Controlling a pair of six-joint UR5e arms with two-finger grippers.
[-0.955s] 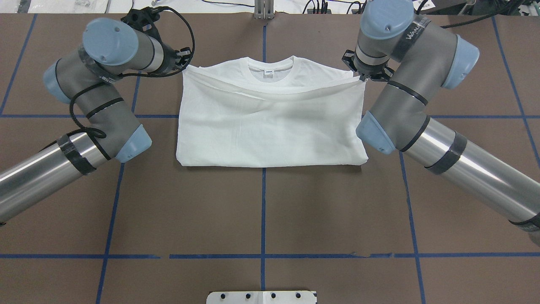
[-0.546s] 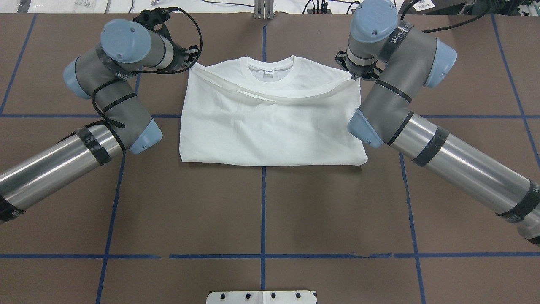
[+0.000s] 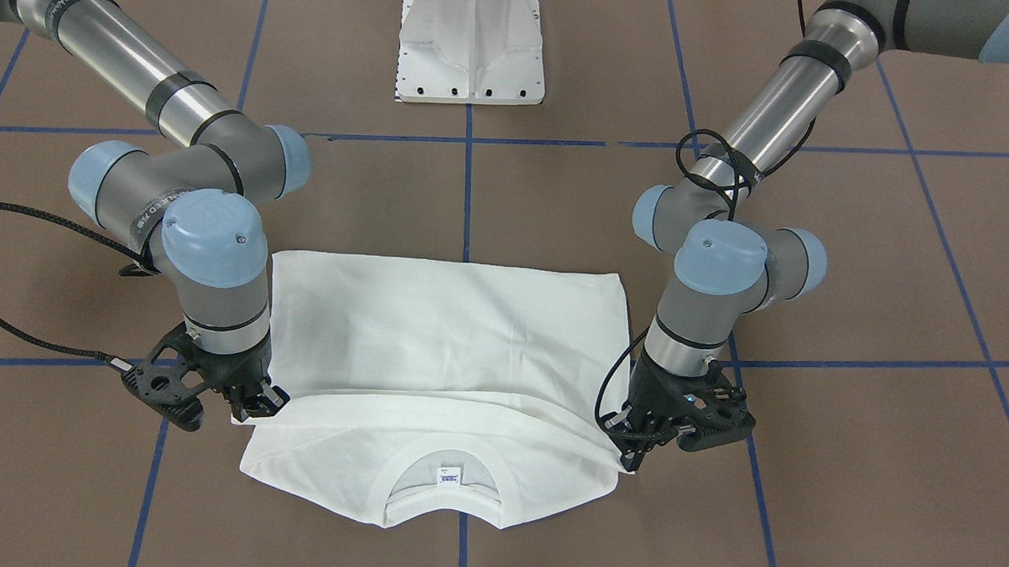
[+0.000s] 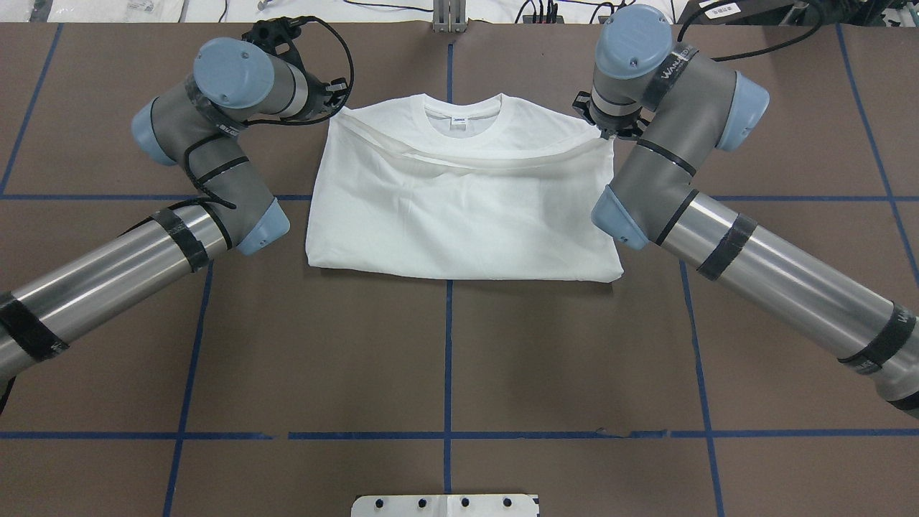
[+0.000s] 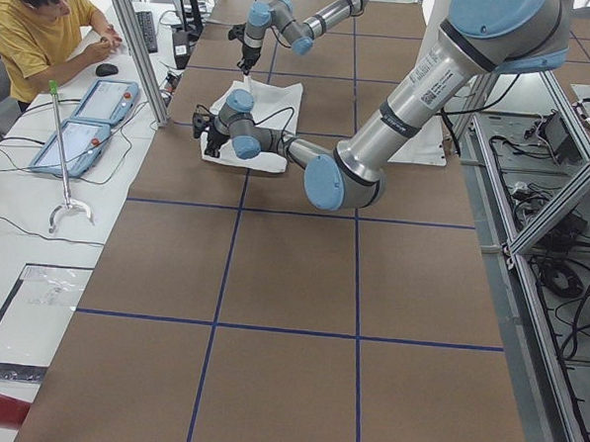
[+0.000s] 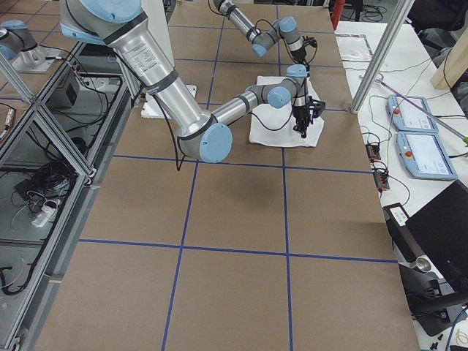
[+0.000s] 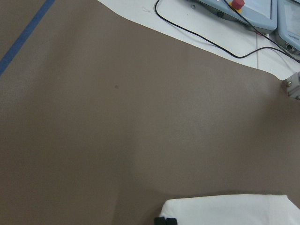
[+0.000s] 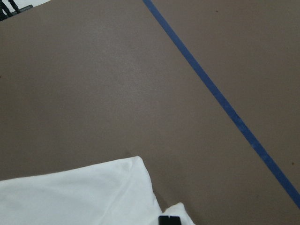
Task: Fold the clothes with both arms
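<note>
The T-shirt's folded corner point(image 8: 178, 208) lies down on the shoulder layer point(image 8: 129, 192) and would rest there, so it is time to open my right gripper now.
The white T-shirt point(image 4: 459, 208) lies folded in half on the brown table, its collar and neck label point(image 3: 448, 476) at the far edge from the robot. The lower layer is drawn up to just short of the collar. My left gripper point(image 4: 334, 109) is shut on the folded layer's corner at the shoulder, which also shows in the front view point(image 3: 633, 441). My right gripper point(image 4: 607, 131) is shut on the other corner point(image 3: 254, 402). The held edge sags slightly between them. Both wrist views show mostly the brown table, with white cloth at the bottom. The printed text is hidden.
The white pedestal base point(image 3: 471, 47) stands at the robot's side of the table. Blue tape lines point(image 4: 448, 359) grid the brown surface. An operator in yellow point(image 5: 38, 29) sits at a side table with pendants beyond the shirt's collar end.
Both grippers moved down and slightly inward, carrying the held edge closer to the table. The edge now hangs lower and flatter over the shirt.
</note>
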